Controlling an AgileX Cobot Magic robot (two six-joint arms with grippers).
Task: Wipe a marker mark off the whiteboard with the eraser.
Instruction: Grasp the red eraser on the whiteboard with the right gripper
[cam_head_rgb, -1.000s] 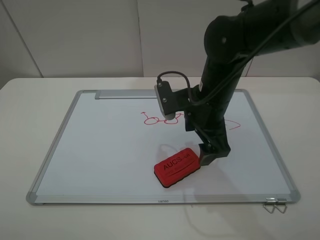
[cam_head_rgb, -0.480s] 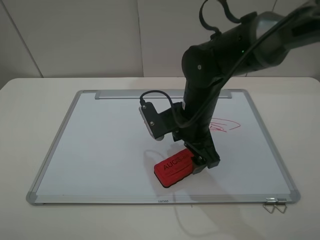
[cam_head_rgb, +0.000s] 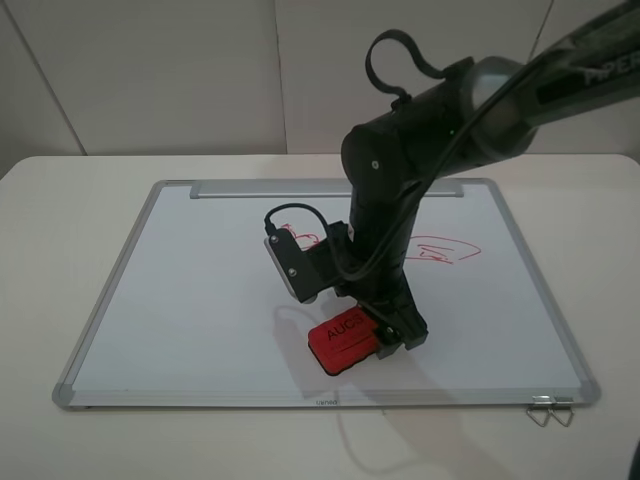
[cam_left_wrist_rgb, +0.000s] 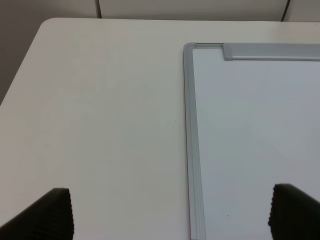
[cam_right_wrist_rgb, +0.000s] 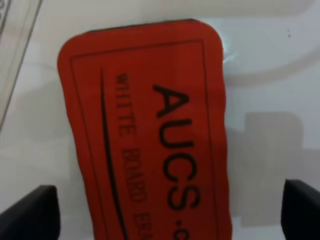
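Observation:
I should close my right gripper now. My fingers are low over the whiteboard (cam_head_rgb: 180, 300) beside the eraser's long sides, so they would hold the red eraser (cam_head_rgb: 340, 346).
The red eraser (cam_head_rgb: 340, 346) with "AUCS" lettering lies flat on the whiteboard (cam_head_rgb: 180, 300), near its front edge. My right gripper (cam_head_rgb: 388, 338) hangs low over the eraser's right end. In the right wrist view the eraser (cam_right_wrist_rgb: 150, 130) fills the picture, and the right gripper (cam_right_wrist_rgb: 165, 210) is open, one dark fingertip (cam_right_wrist_rgb: 30, 212) on each side of the block, not touching it. The spectacle-shaped marker mark (cam_head_rgb: 300, 238) is mostly hidden behind the arm's wrist; only its left part shows. My left gripper (cam_left_wrist_rgb: 172, 220) is open over the table beside the whiteboard's corner (cam_left_wrist_rgb: 189, 48).
A red wedge-shaped scribble (cam_head_rgb: 440, 250) sits on the board right of the arm. The grey tray bar (cam_head_rgb: 250, 188) runs along the far edge. A metal clip (cam_head_rgb: 550, 410) lies at the front right corner. The white table (cam_head_rgb: 60, 200) surrounds the board.
The right arm has swung leftward and down, bringing its gripper over the eraser's end. Its wrist now covers most of the spectacle mark. The eraser has barely shifted.

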